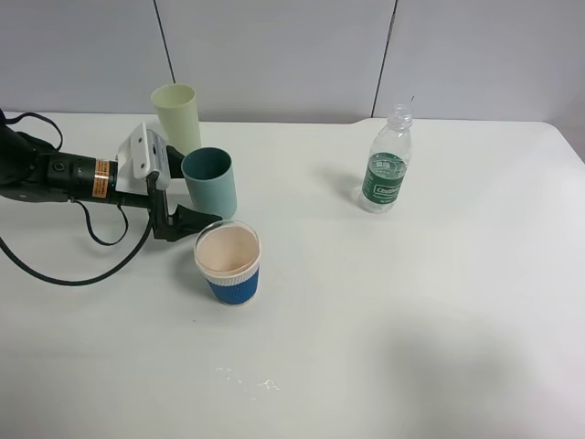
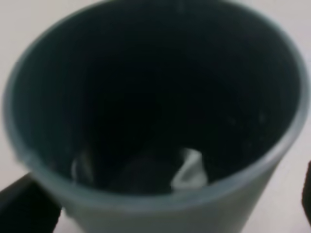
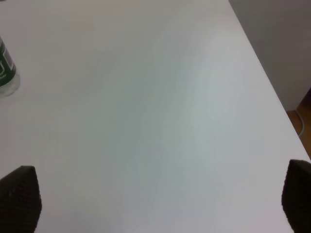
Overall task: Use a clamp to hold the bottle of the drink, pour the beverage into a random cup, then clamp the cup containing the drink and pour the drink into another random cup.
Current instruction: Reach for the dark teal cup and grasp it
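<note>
My left gripper moves forward before closing on the cup, since its fingers stop short of the teal-green cup's far side [image 1: 230, 189].
The teal-green cup [image 1: 209, 182] stands upright left of the table's middle. My left gripper [image 1: 196, 189] reaches in from the left and stands open, with one black finger [image 1: 189, 218] in front of the cup. In the left wrist view the cup [image 2: 160, 97] fills the frame, dark inside with a pale glint at its bottom. My left gripper [image 2: 165, 194] straddles it there. I cannot tell whether it holds any beverage. The blue-banded cup [image 1: 228, 266] stands just in front. The uncapped bottle [image 1: 388, 165] stands at the right, apart. My right gripper [image 3: 158, 199] hangs open over bare table, with the bottle [image 3: 7, 68] at the frame's edge.
A taller pale yellow-green tumbler [image 1: 176, 114] stands right behind the teal cup and the left arm. A few small drops [image 1: 247, 380] lie near the front edge of the white table [image 1: 439, 302]. A grey wall backs the table.
</note>
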